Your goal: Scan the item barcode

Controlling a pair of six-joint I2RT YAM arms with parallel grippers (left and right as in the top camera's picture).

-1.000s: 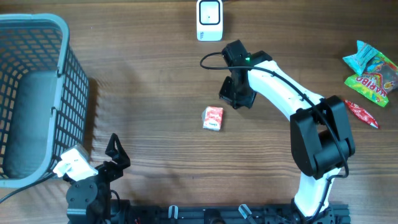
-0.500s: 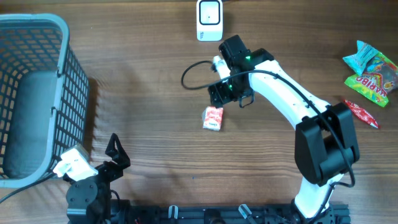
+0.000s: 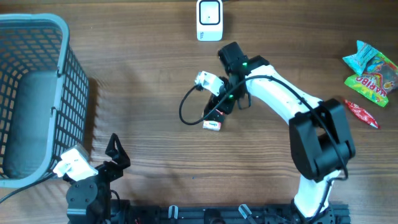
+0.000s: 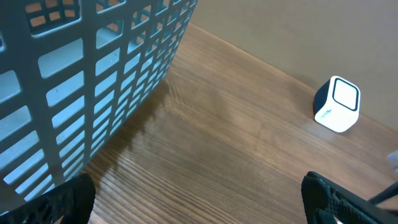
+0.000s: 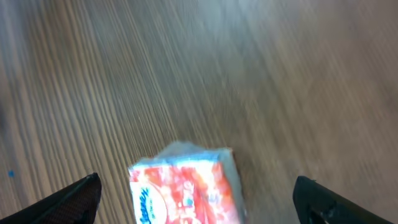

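I will pinch the tissue pack by a fold of its upper face with my right gripper next. The tissue pack's underside stays uncovered that way to scan the barcode.
The item is a small red-and-white tissue pack (image 3: 212, 125) lying flat on the wooden table; no barcode shows on its upper face. My right gripper (image 3: 219, 111) hangs over it and hides most of it in the overhead view. In the right wrist view the pack (image 5: 186, 190) lies between the open fingers (image 5: 74, 200), apart from both; my right gripper (image 5: 196, 182) holds nothing. The white scanner (image 3: 209, 20) stands at the table's far edge, also seen as the scanner (image 4: 337, 104) in the left wrist view. My left gripper (image 3: 117, 154) rests open at the near left, and the left gripper (image 4: 199, 186) is empty.
A large grey-blue mesh basket (image 3: 62, 74) fills the left side, close to my left arm. Several snack bags (image 3: 372, 68) lie at the far right edge. A black cable (image 3: 186, 112) loops off the right wrist beside the pack.
My right gripper has stayed open and swung down and left, from beside the pack to over it. The left arm has not moved.
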